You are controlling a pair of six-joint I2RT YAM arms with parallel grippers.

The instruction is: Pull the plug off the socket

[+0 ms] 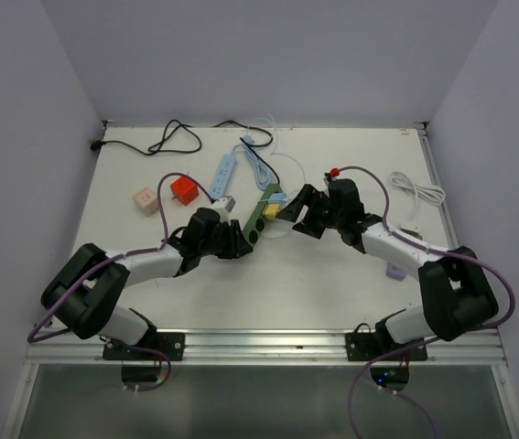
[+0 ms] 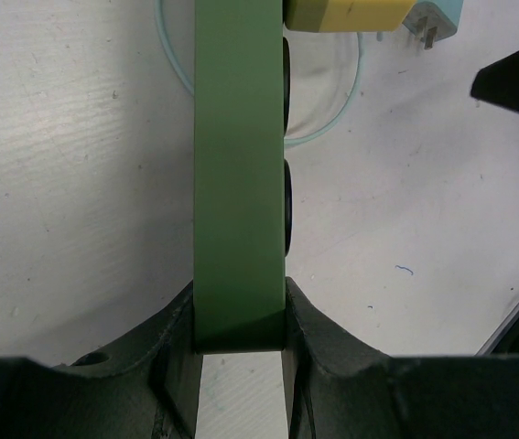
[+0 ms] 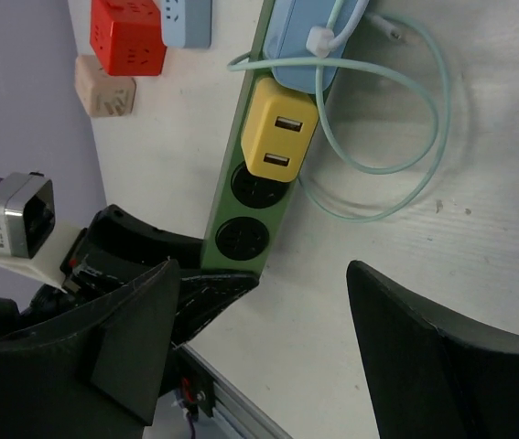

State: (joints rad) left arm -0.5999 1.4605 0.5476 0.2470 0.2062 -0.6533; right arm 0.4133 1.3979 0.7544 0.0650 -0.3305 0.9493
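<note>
The yellow plug (image 1: 272,212) has to come off the socket. My right gripper should next grab the plug by its opposite sides, on either side of its USB ports.
A green power strip (image 1: 260,222) lies mid-table with a yellow plug (image 1: 272,212) seated in it. My left gripper (image 1: 239,241) is shut on the strip's near end. In the left wrist view the strip (image 2: 239,165) runs up from between my fingers (image 2: 318,334), with the plug (image 2: 346,14) at the top edge. My right gripper (image 1: 303,216) is open just right of the plug and apart from it. In the right wrist view the plug (image 3: 280,137) shows two USB ports on the strip (image 3: 225,197), above two empty round sockets, and my open gripper (image 3: 268,338) hovers nearer the camera.
A red cube socket (image 1: 184,190), a pink cube (image 1: 144,199) and a light blue power strip (image 1: 225,173) lie behind the left gripper. A teal cable (image 3: 378,119) loops beside the plug. A black cable (image 1: 163,142) lies at the back left, a white cable (image 1: 419,190) at the right.
</note>
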